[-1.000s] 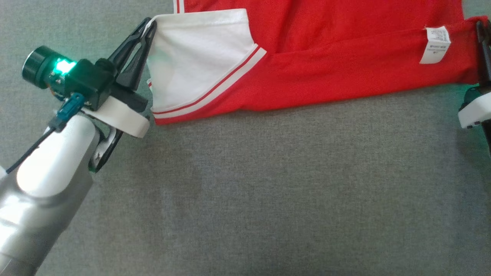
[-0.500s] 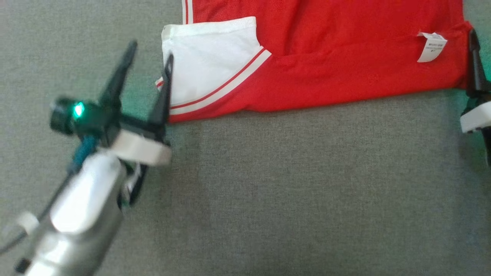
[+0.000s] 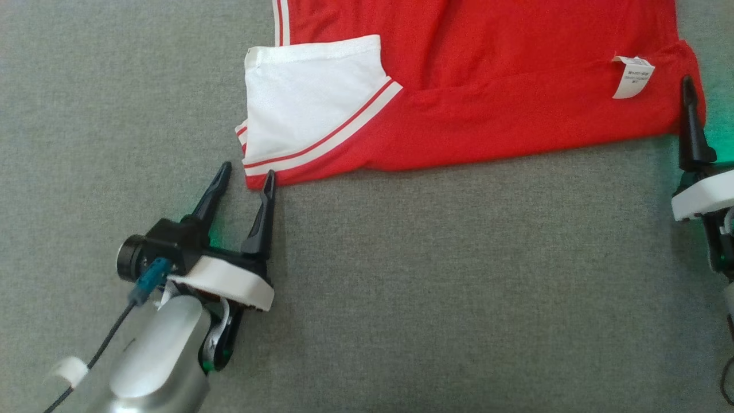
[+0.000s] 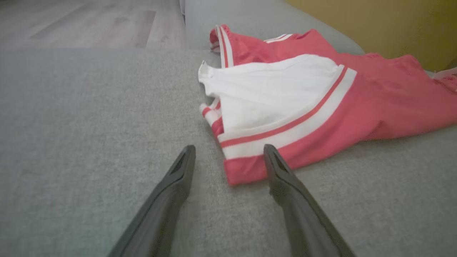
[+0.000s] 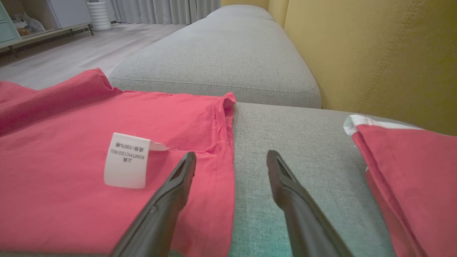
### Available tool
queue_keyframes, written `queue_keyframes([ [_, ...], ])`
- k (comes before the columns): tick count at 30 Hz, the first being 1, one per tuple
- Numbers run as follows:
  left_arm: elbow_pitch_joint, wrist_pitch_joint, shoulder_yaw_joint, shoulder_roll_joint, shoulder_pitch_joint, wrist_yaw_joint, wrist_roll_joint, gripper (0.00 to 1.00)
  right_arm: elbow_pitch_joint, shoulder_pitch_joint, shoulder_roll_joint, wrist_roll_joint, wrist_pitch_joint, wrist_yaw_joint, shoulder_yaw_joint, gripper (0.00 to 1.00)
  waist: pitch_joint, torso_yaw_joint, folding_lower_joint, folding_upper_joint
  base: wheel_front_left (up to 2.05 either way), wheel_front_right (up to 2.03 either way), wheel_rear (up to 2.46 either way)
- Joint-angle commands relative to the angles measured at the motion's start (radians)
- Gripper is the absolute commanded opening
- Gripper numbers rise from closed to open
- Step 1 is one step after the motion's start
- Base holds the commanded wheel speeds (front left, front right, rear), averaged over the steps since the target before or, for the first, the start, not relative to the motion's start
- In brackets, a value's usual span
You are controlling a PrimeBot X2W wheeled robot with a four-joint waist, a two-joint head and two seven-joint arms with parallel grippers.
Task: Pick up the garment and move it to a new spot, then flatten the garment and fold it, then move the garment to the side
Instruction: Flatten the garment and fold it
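Note:
Next, my right gripper pinches the shirt by its red hem corner, because the body of the cloth [image 3: 509, 127] lies flat against the cushion.
The garment [image 3: 516, 86] is a red shirt with a white, red-striped sleeve [image 3: 309, 103]. It lies spread on the grey cushion with its near edge folded over, and a white label [image 3: 631, 77] shows near its right end. My left gripper [image 3: 245, 172] stands open just short of the sleeve's near corner, holding nothing. In the left wrist view that corner of the garment [image 4: 375, 100] lies just beyond and between the spread tips of my left gripper [image 4: 229, 147]. My right gripper [image 5: 231, 154] is open at the garment's [image 5: 71, 125] right edge, its left finger [image 5: 171, 192] over the red hem beside the label [image 5: 125, 160]. One right finger [image 3: 692, 132] shows in the head view.
The grey sofa cushion [image 3: 459, 287] stretches wide toward me. A yellow backrest [image 5: 375, 53] rises behind it, and another cushion [image 5: 221, 60] adjoins it. More red cloth with a white edge [image 5: 410, 171] lies to the right of my right gripper. Wooden floor [image 4: 71, 21] lies beyond the sofa.
Both grippers have opened and let go of the garment's near edge, which has settled flat. My left gripper has drawn back toward me, away from the sleeve.

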Motion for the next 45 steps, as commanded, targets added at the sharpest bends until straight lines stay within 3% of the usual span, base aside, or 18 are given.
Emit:
queue_keyframes([
  [1,0.012,0.015,0.042,0.008,-0.034,-0.009,-0.017,1.00,-0.020,0.011,-0.010,0.008,-0.010,-0.001,0.016,1.00,0.004,0.000,0.0001,-0.0001,0.00,0.00,0.00],
  [5,0.077,0.063,0.027,-0.012,-0.061,-0.041,-0.045,1.00,-0.009,0.006,-0.014,0.012,0.001,-0.001,0.022,1.00,0.008,-0.002,0.0001,-0.0001,0.00,0.00,0.00],
  [6,0.085,0.067,0.023,-0.017,-0.066,-0.052,-0.051,0.71,-0.005,0.005,-0.014,0.014,0.007,-0.001,0.025,1.00,0.008,-0.003,0.0001,-0.0001,0.00,0.00,0.00],
  [7,0.091,0.066,0.021,-0.022,-0.069,-0.063,-0.057,0.15,0.000,0.004,-0.013,0.017,0.014,-0.001,0.026,1.00,0.007,-0.004,0.0001,-0.0001,0.00,0.00,0.00],
  [8,0.094,0.064,0.017,-0.023,-0.072,-0.073,-0.059,0.00,0.006,0.003,-0.012,0.021,0.021,-0.001,0.027,1.00,0.005,-0.004,0.0001,-0.0001,0.00,0.00,0.00],
  [16,0.063,0.008,0.015,-0.012,-0.072,-0.095,-0.040,0.00,0.083,-0.019,0.001,0.083,0.130,-0.001,0.063,1.00,-0.012,0.014,0.0001,-0.0001,0.00,0.00,0.00],
  [18,0.056,0.002,0.016,-0.007,-0.070,-0.095,-0.034,0.00,0.093,-0.020,0.001,0.124,0.167,-0.001,0.091,0.18,-0.019,0.022,0.0001,-0.0001,0.00,0.00,0.00],
  [19,0.054,-0.001,0.017,-0.006,-0.068,-0.096,-0.034,0.00,0.092,-0.017,-0.003,0.145,0.181,-0.001,0.103,0.00,-0.024,0.027,0.0001,-0.0001,0.00,0.00,0.00],
  [27,0.030,-0.011,0.018,0.012,-0.011,-0.088,-0.035,0.00,0.046,0.065,-0.082,0.203,0.177,-0.001,0.138,0.00,-0.101,0.028,0.0001,-0.0001,0.00,0.00,0.00],
  [33,-0.042,0.003,0.013,0.049,0.118,-0.062,-0.055,0.00,-0.006,0.189,-0.133,0.202,0.159,-0.001,0.136,0.00,-0.176,0.015,0.0001,-0.0001,0.00,0.00,0.00],
  [45,-0.222,0.070,-0.018,0.085,0.358,0.015,-0.097,0.00,-0.173,0.453,-0.141,0.174,0.185,-0.001,0.040,0.00,-0.222,0.001,0.0001,-0.0001,0.00,0.00,0.00],
])
